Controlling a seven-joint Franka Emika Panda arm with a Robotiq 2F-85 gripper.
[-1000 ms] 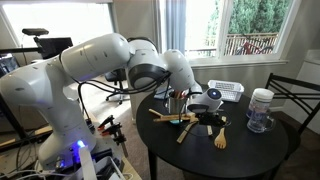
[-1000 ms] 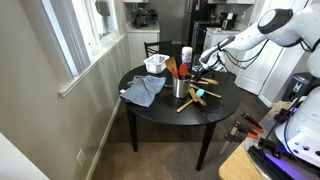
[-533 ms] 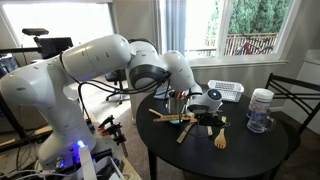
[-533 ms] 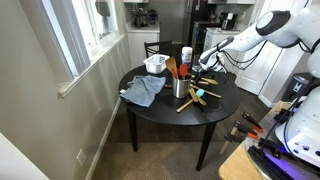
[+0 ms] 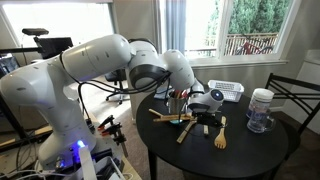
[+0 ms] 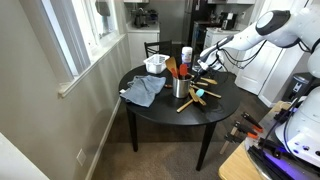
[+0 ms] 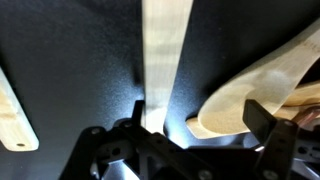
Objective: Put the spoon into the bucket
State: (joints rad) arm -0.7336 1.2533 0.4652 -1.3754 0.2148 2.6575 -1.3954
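Observation:
My gripper will next grab the middle wooden spoon across its long, narrow handle between my fingers. The spoon will then be ready to lift and carry to the bucket.
In the wrist view my gripper (image 7: pixel 185 135) hangs low over the black table with its jaws wide open. The pale bowl of a wooden spoon (image 7: pixel 245 90) lies between the fingers, close to the right finger (image 7: pixel 265 120), and nothing is gripped. A straight wooden handle (image 7: pixel 165 60) runs up the middle, just inside the left finger. In both exterior views the gripper (image 5: pixel 209 119) (image 6: pixel 204 70) is down among loose wooden utensils (image 5: pixel 172 118). The small metal bucket (image 5: pixel 178 104) (image 6: pixel 182 88) stands beside it, upright, with utensils sticking out of it.
A round black table (image 5: pixel 250 155) carries a white slotted basket (image 5: pixel 226 92) and a clear jar with a white lid (image 5: pixel 260 110). A grey-blue cloth (image 6: pixel 143 91) lies on the table's window side. Another wooden piece (image 7: pixel 15 120) lies left of the gripper. A chair (image 5: pixel 300 95) stands behind.

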